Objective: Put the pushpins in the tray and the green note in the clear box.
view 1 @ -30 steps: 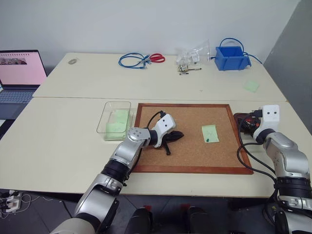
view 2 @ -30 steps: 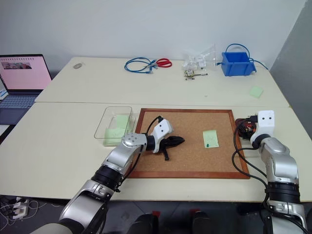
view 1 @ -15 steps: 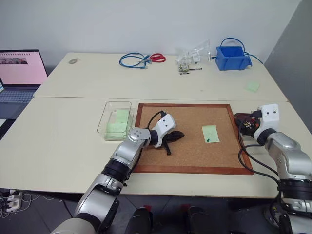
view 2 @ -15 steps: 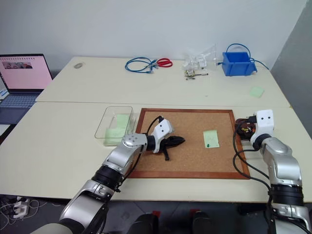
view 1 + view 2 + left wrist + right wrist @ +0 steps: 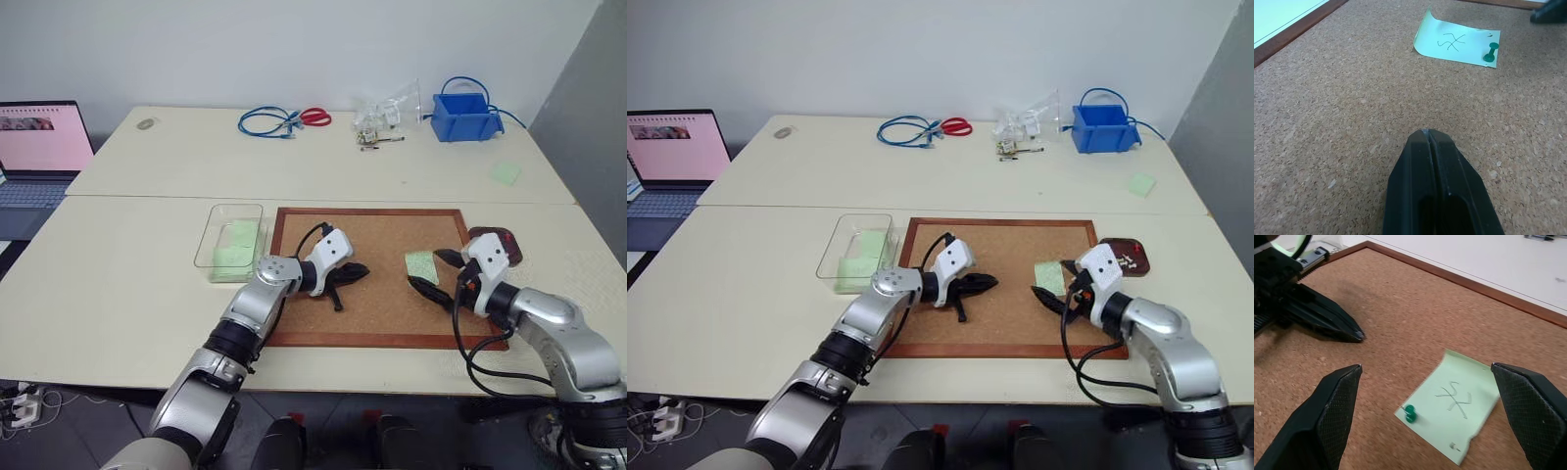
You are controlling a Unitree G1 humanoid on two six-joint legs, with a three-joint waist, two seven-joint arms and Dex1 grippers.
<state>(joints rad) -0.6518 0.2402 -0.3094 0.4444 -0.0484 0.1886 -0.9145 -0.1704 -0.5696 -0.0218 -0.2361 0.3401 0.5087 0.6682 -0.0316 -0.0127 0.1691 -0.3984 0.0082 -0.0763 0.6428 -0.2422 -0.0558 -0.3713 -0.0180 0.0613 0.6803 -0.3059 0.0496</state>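
My right gripper grabs the green pushpin by its round head (image 5: 1410,413) next, to release the green note (image 5: 1452,399).
The green note (image 5: 1457,401) lies on the cork board (image 5: 377,308), held by a green pushpin (image 5: 1410,413) at one corner. My right gripper (image 5: 434,274) stands open just above the board, its fingers either side of the note. The left gripper (image 5: 345,278) rests shut and empty on the board's left part, its tip (image 5: 1427,134) pointing toward the note (image 5: 1457,41). The dark brown tray (image 5: 1129,258), with small whitish specks inside, sits just off the board's right edge behind my right hand. Left of the board, the clear box (image 5: 232,236) holds a green slip.
On the far table lie a blue bin (image 5: 465,116), a clear plastic bag (image 5: 389,110), a blue cable (image 5: 266,121), red scissors (image 5: 315,117) and another green slip (image 5: 506,173). A laptop (image 5: 39,147) stands at the far left.
My right gripper has swung left from over the tray to the green note, uncovering the tray. The left gripper has stayed put.
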